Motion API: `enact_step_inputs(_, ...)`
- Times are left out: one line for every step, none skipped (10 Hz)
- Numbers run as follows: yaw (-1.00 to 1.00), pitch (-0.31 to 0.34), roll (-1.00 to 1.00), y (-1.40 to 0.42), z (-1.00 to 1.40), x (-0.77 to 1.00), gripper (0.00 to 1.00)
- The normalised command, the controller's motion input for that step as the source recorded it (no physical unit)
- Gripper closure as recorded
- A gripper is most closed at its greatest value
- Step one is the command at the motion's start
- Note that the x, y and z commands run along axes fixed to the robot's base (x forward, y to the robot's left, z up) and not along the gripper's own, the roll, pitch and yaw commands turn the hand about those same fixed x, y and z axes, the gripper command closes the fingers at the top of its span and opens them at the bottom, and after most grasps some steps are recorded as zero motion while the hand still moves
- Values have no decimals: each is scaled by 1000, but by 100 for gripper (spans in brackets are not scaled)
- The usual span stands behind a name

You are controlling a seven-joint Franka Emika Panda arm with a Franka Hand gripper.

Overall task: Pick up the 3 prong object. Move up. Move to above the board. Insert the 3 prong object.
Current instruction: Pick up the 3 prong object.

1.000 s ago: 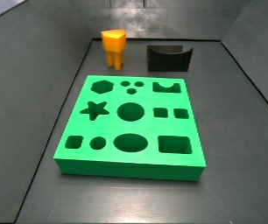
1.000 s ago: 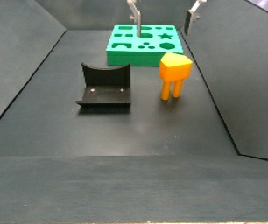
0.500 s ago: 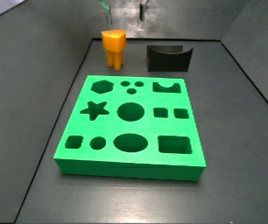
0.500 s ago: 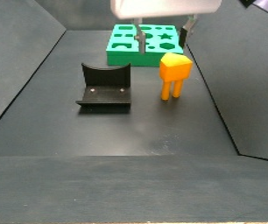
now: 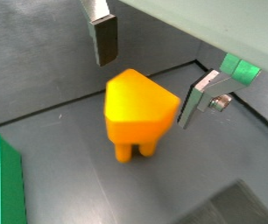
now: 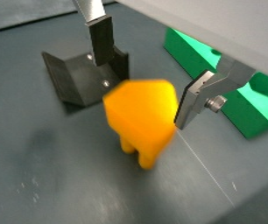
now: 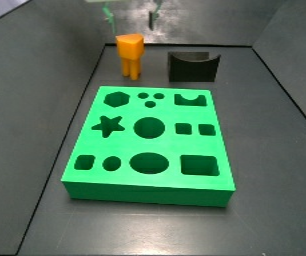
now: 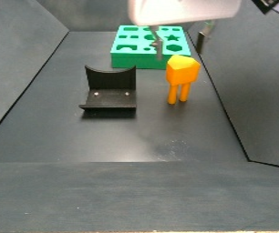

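Observation:
The orange 3 prong object needs to go into the board (image 7: 149, 142) with its prongs, so my gripper should next grab the object by its wide top (image 7: 129, 43).
The 3 prong object (image 7: 129, 54) is a small orange piece standing upright on its prongs on the dark floor, beyond the far end of the board (image 7: 149, 142). It also shows in the side view (image 8: 180, 76) and in both wrist views (image 5: 140, 110) (image 6: 143, 115). The gripper (image 7: 130, 14) is open and hangs just above the piece. In both wrist views its silver fingers (image 5: 103, 40) (image 6: 200, 96) stand on either side of the orange top without touching it. The green board also shows in the side view (image 8: 139, 53) and a wrist view (image 6: 224, 79).
The black fixture (image 7: 192, 65) with a curved notch stands beside the orange piece, also seen in a side view (image 8: 108, 90) and a wrist view (image 6: 74, 77). Dark sloping walls enclose the floor on both sides.
The gripper has moved down toward the orange piece. The piece, board and fixture have not moved.

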Motion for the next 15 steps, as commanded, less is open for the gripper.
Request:
enact_step_inputs(-74, 0, 120, 0, -291, -246, 0)
enact_step_inputs(-114, 0, 20, 94, -189, -51, 0)
enact_step_inputs(-177, -16, 0, 137, -120, 0, 0)
enact_step_inputs(-163, 0, 0, 111, -157, -31, 0)
enact_step_inputs(-157, -1, 0, 91, -177, 0, 0)
enact_step_inputs(-154, -17, 3, 34, -209, 0, 0)
enact_step_inputs(-163, -47, 16, 0, -243, 17, 0)
enact_step_inputs(-151, -57, 39, 0, -311, 0, 0)
enact_step_inputs(-86, -37, 63, 0, -391, 9, 0)
enact_step_inputs(-69, -50, 57, 0, -409, 26, 0)
enact_step_inputs(-51, -64, 41, 20, -414, 60, 0)
enact_step_inputs(-57, -44, 11, 34, -297, 43, 0)
enact_step_inputs(0, 0, 0, 0, 0, 0, 100)
enact_step_inputs(0, 0, 0, 0, 0, 0, 100)
enact_step_inputs(0, 0, 0, 0, 0, 0, 100)
